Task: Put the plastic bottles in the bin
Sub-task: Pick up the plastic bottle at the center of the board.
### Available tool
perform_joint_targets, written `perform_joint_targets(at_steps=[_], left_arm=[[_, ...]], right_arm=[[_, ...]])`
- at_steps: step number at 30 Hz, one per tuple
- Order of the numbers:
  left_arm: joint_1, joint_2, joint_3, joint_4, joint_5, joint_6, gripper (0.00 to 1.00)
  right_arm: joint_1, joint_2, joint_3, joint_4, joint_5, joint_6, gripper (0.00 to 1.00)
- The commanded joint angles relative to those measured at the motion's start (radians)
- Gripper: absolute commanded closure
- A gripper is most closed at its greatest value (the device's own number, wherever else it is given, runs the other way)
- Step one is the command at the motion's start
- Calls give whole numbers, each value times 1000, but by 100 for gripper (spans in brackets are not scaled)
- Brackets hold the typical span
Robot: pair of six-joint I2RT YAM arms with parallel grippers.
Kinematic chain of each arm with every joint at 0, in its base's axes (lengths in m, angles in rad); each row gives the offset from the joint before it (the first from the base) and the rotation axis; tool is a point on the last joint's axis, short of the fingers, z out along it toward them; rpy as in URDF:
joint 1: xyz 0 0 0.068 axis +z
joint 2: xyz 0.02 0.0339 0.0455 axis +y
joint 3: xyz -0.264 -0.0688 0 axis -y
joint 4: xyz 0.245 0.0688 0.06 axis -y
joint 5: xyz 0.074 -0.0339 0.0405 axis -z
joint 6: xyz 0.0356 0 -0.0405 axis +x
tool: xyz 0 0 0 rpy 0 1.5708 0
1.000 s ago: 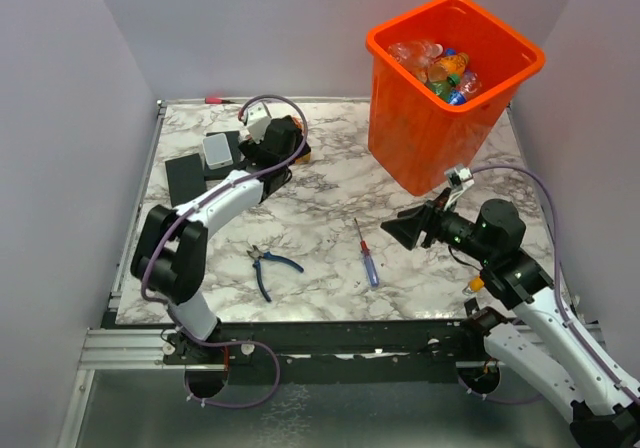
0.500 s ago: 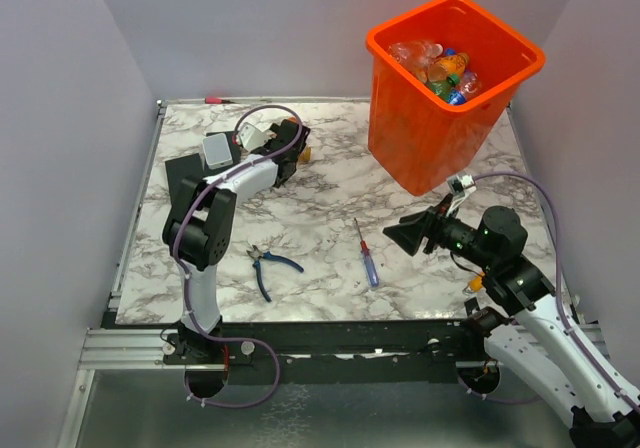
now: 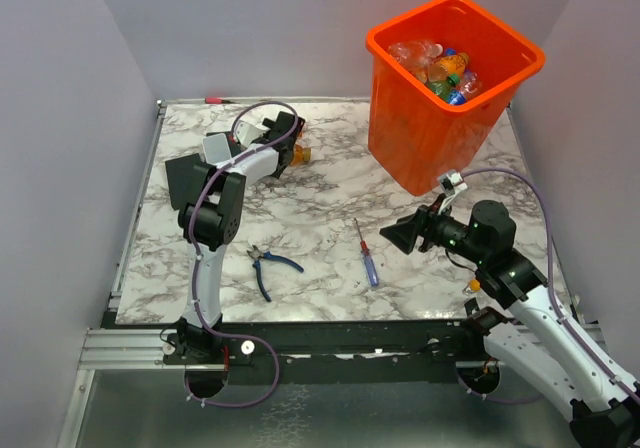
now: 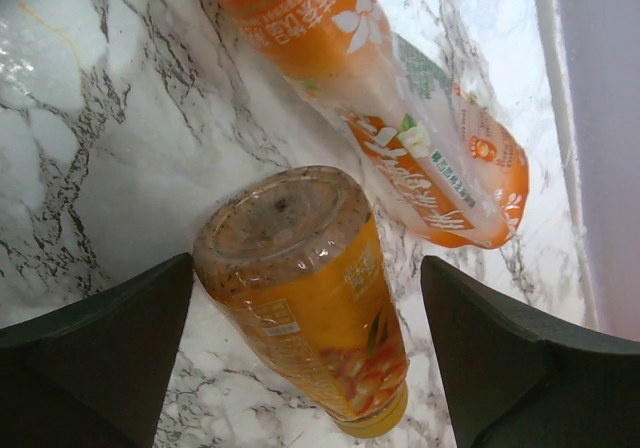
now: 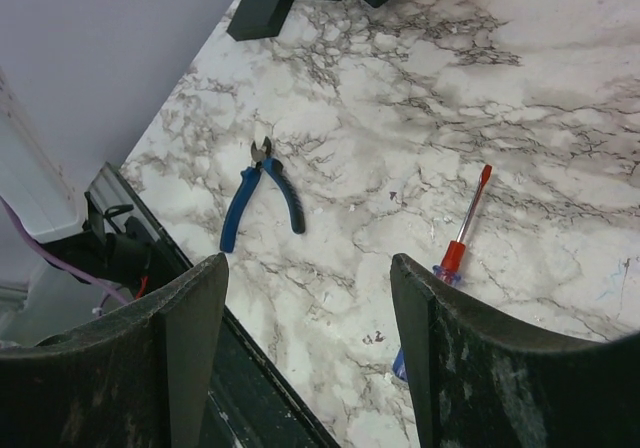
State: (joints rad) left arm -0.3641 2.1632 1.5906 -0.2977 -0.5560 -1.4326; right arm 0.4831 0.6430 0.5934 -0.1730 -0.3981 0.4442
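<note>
Both fingers of my left gripper reach down to the sides of the orange bottle's base, so it should close on the orange bottle now.
An orange plastic bottle [image 4: 310, 298] lies on the marble table with its base toward the left wrist camera. My left gripper [image 4: 305, 268] is open and straddles it, one finger on each side with gaps showing. A second bottle [image 4: 400, 138], clear with an orange label, lies just beyond it. From above, only an orange end of a bottle [image 3: 300, 154] pokes out beside the left gripper [image 3: 282, 138]. The orange bin [image 3: 420, 148] stands at the back right with several bottles [image 3: 440, 68] inside. My right gripper [image 3: 395, 233] hovers open and empty in front of the bin.
Blue-handled pliers [image 3: 268, 265] and a blue-and-red screwdriver [image 3: 366, 253] lie near the front middle; both show in the right wrist view, pliers [image 5: 262, 193] and screwdriver [image 5: 462, 233]. A black block [image 3: 185, 180] and a grey box [image 3: 218, 148] sit at the left.
The left arm has swung toward the back right and its gripper has come down over the orange bottle. The right gripper has drifted slightly down.
</note>
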Motion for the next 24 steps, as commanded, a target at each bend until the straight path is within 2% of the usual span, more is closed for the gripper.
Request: perform_joint_targets(at_steps=[1,6,14,18,24], left_arm=[[-4,31,-5,-38,15,-36,8],[-4,19,-58,-25,15,-31,22],[-7,-96,-207,53,46,-12,57],[-7,-230,-309,105,86,7,71],[-27,-548,-537,225,267,36,82]], right_arm=[[3,6,10,5,13,-18,31],[2,13,6,9,14,-18,31],[3,12,25,-2,6,-4,31],[3,24,44,0,-16,13,31],[6,180,122,15,-137,12,30]])
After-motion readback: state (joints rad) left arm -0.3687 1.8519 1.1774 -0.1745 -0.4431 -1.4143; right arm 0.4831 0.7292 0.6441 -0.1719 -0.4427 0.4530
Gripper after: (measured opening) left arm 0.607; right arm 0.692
